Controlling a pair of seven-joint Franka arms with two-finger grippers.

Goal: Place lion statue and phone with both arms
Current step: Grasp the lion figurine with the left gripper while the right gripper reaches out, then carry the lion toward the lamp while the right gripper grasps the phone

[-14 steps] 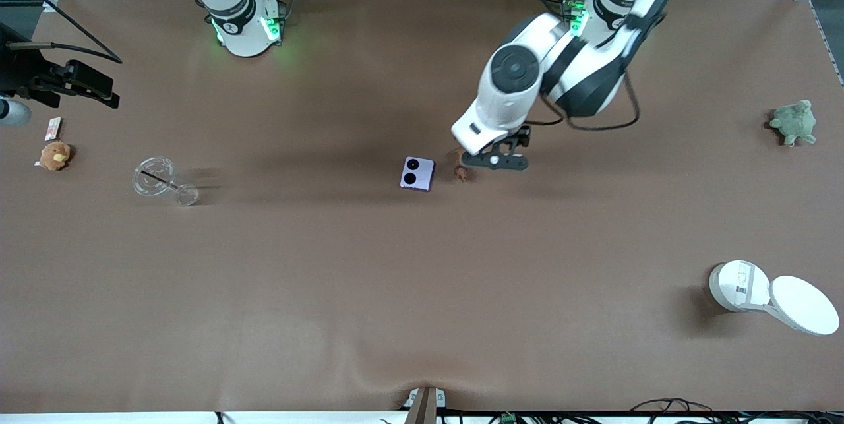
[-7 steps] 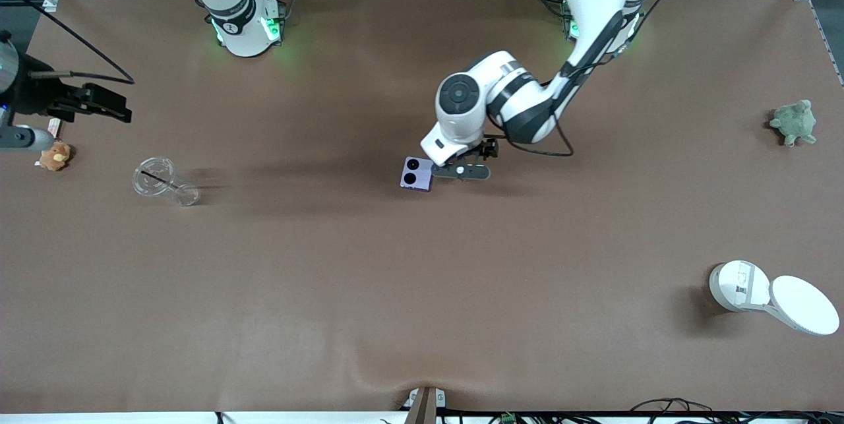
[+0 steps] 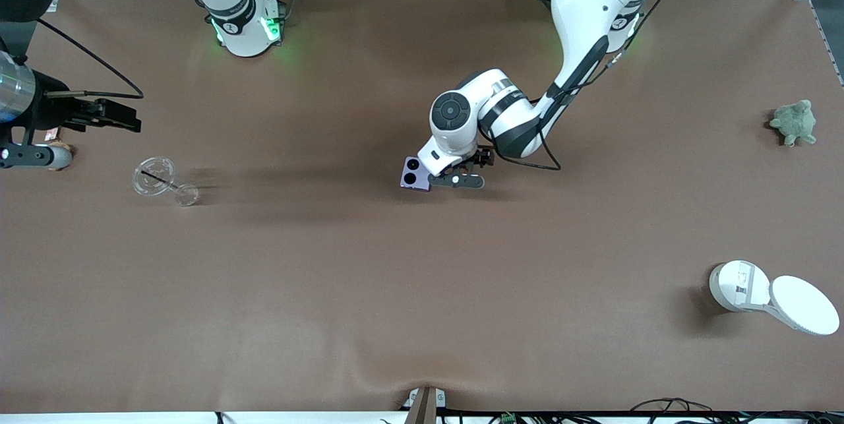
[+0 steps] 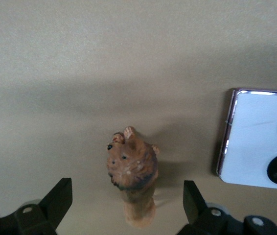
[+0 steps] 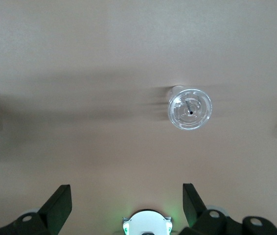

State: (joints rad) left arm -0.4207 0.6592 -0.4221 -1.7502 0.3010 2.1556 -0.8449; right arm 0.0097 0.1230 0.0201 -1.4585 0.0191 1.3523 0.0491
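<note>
My fingers stand beside the lion statue's body (image 4: 138, 200) below its head (image 4: 132, 161) in the left wrist view, so it is now time for my left gripper to close on the statue.
The lion statue (image 4: 132, 171) stands on the brown table right beside the phone (image 4: 261, 139). The front view hides it under the left hand. The phone (image 3: 412, 173) is lavender-white and lies flat with its two black camera circles up. My left gripper (image 3: 459, 178) hangs low over the lion, open, with one finger on each side of it (image 4: 126, 205) and touching nothing. My right gripper (image 3: 112, 115) is open and empty, up in the air over the right arm's end of the table, and also shows in the right wrist view (image 5: 126, 205).
A clear glass cup (image 3: 158, 180) with a straw stands toward the right arm's end. A brown plush (image 3: 59, 145) peeks from under the right hand. A green plush turtle (image 3: 794, 122) and a white disc device (image 3: 771, 295) are at the left arm's end.
My left gripper has moved toward the phone and come down over the lion, which it now covers in the front view. My right hand has drifted a little toward the glass cup.
</note>
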